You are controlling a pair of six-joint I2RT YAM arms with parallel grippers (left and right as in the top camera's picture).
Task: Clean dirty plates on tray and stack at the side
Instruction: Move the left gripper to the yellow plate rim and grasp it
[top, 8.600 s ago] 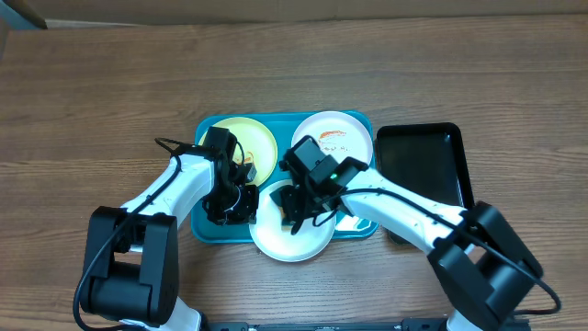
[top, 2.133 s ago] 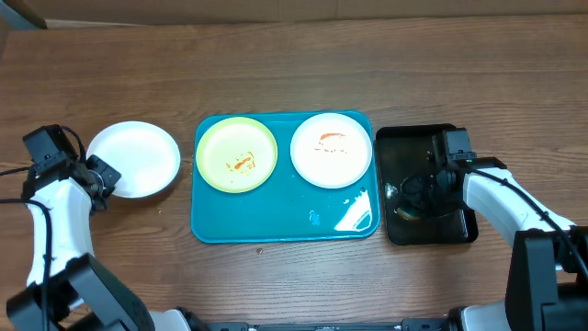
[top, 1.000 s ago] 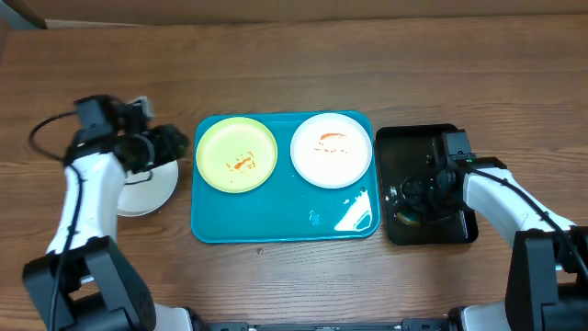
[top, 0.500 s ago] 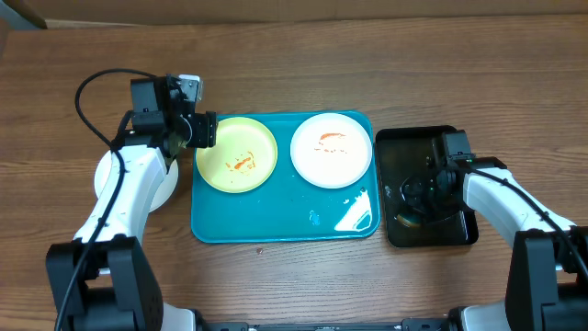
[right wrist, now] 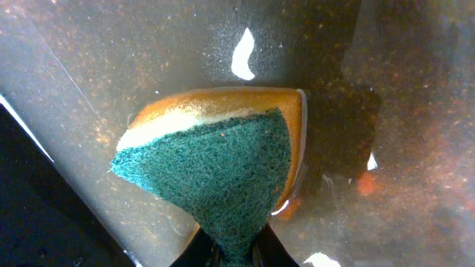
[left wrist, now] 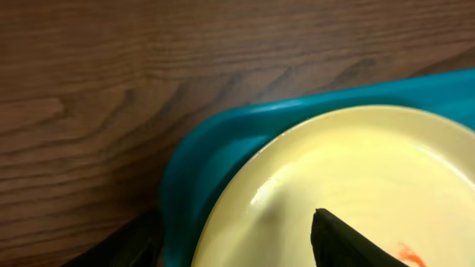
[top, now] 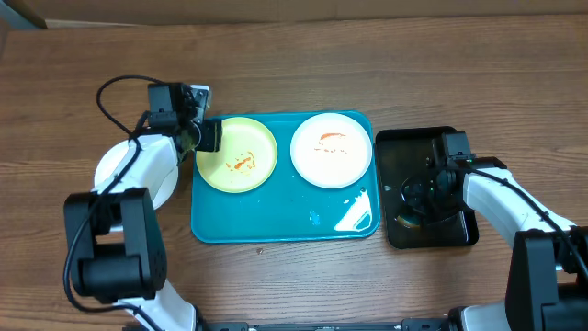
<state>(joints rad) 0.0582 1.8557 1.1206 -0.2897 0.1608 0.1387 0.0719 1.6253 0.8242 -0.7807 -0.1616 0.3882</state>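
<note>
My left gripper pinches the yellow-green plate's rim on the side away from the sponge (right wrist: 215,167) next. This leaves the plate's smeared side free to clean and stack.
On the turquoise tray (top: 276,221) lie a pale yellow-green plate (top: 237,154) and a white plate (top: 332,149), both with orange smears. Another white plate (top: 115,170) rests on the table left of the tray, partly under my left arm. My left gripper (top: 207,135) is open at the yellow-green plate's left edge. In the left wrist view one finger (left wrist: 349,241) is over the plate (left wrist: 356,163) and the other is outside the tray rim (left wrist: 200,163). My right gripper (top: 413,196) is shut on a green-and-yellow sponge (right wrist: 215,167) over the black tray.
A narrow black tray (top: 427,147) with a wet floor (right wrist: 386,89) stands right of the turquoise tray. Droplets glint on the turquoise tray's front right. Bare wooden table lies behind and in front.
My left arm has swung right, from the white plate on the table to the yellow-green plate's left rim. The right arm and sponge have moved to the black tray.
</note>
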